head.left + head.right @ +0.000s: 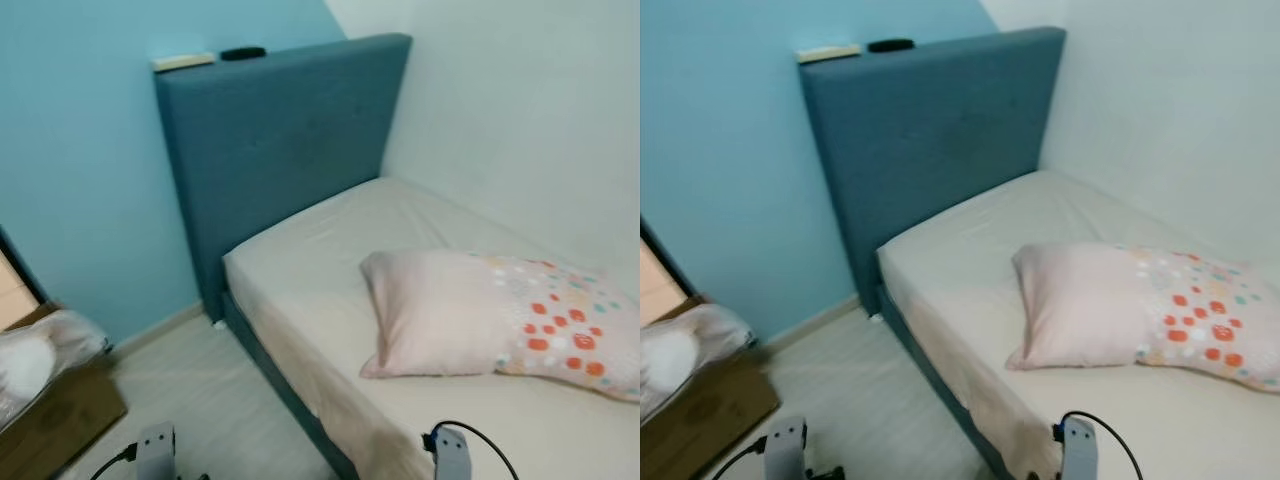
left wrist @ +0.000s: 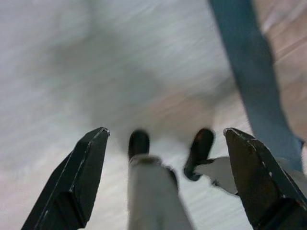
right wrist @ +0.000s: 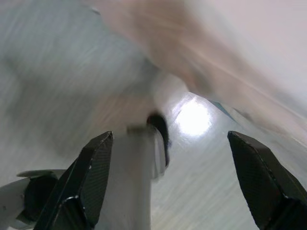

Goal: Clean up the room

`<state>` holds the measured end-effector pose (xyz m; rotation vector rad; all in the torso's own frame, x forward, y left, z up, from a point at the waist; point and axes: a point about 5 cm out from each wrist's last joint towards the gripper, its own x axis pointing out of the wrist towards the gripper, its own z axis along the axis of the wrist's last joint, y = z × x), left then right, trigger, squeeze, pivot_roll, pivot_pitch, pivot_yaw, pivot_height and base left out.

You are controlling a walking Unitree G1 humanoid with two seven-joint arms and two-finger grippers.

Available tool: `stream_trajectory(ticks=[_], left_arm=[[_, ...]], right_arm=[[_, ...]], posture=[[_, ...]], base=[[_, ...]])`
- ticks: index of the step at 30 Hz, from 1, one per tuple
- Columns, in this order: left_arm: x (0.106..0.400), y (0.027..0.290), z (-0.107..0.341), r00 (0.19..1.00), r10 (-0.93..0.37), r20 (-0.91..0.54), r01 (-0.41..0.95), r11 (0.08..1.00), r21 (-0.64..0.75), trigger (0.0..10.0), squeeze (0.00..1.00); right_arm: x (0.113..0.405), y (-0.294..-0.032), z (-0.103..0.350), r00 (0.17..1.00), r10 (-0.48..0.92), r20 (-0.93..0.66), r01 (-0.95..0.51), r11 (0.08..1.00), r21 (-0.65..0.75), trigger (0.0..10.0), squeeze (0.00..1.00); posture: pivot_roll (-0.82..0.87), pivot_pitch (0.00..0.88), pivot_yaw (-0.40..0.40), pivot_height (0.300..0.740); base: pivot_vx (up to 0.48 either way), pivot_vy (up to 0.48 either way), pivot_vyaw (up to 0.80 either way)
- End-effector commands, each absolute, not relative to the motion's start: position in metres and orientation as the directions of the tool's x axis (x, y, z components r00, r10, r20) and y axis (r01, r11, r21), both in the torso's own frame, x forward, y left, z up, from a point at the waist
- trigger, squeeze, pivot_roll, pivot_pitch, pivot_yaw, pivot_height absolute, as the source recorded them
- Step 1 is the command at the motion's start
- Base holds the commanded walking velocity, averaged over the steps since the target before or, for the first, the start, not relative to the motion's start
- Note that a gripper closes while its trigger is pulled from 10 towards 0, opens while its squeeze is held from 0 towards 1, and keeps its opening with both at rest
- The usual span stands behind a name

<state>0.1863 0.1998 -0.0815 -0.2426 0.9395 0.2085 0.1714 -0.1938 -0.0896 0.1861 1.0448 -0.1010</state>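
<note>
The pillow bulges far wider than my fingers open at its plump middle [image 1: 480, 310], so my right gripper will next grab it by its thin plain pink edge [image 1: 430, 374].
A pink pillow [image 1: 480, 315] with orange and teal dots at one end lies on the bed's beige sheet [image 1: 320, 250]. On top of the blue headboard [image 1: 270, 140] rest a pale flat object [image 1: 183, 61] and a small black object [image 1: 243, 53]. Both arms hang low at the bottom edge of the head views, the left arm [image 1: 155, 450] over the floor and the right arm [image 1: 452, 452] by the bed's side. My left gripper [image 2: 166, 132] is open over blurred pale floor with nothing between its fingers. My right gripper [image 3: 170, 136] is open too, and holds nothing.
A cardboard box [image 1: 60, 415] holding something white in clear plastic [image 1: 40, 355] stands on the floor at the left, against the light blue wall. Pale wood floor [image 1: 210, 390] runs between the box and the bed. A white wall runs along the bed's far side.
</note>
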Motion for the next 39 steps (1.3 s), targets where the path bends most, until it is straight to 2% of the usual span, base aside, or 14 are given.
stream_trajectory(ticks=[1, 19, 22, 39], left_arm=[[0.1867, 0.1979, -0.0817, 0.569, 0.061, -0.820, -0.266, 0.957, -0.113, 10.0, 0.00], [0.1863, 0.1967, -0.0821, 0.568, 0.059, -0.821, -0.262, 0.958, -0.113, 10.0, 0.00], [0.1860, 0.1972, -0.0822, 0.566, 0.070, -0.821, -0.273, 0.956, -0.107, 10.0, 0.00], [0.1830, 0.1992, -0.0838, 0.537, 0.094, -0.838, -0.284, 0.956, -0.075, 10.0, 0.00]], right_arm=[[0.1702, -0.1974, -0.0896, 0.497, -0.003, -0.868, 0.164, 0.982, 0.090, 10.0, 0.00], [0.1682, -0.1998, -0.0901, 0.493, -0.006, -0.870, 0.163, 0.983, 0.086, 10.0, 0.00], [0.1679, -0.1998, -0.0902, 0.489, -0.003, -0.872, 0.152, 0.985, 0.081, 10.0, 0.00], [0.1613, -0.1997, -0.0931, 0.462, 0.005, -0.887, 0.141, 0.987, 0.079, 10.0, 0.00]], posture=[[-0.03, 0.000, -0.075, 0.740], [-0.04, 0.000, -0.076, 0.740], [-0.04, 0.000, -0.076, 0.740], [-0.04, 0.000, -0.072, 0.740]], base=[[0.469, 0.000, 0.00], [0.467, 0.000, 0.00], [0.292, 0.000, -0.64], [0.000, 0.000, -0.70]])
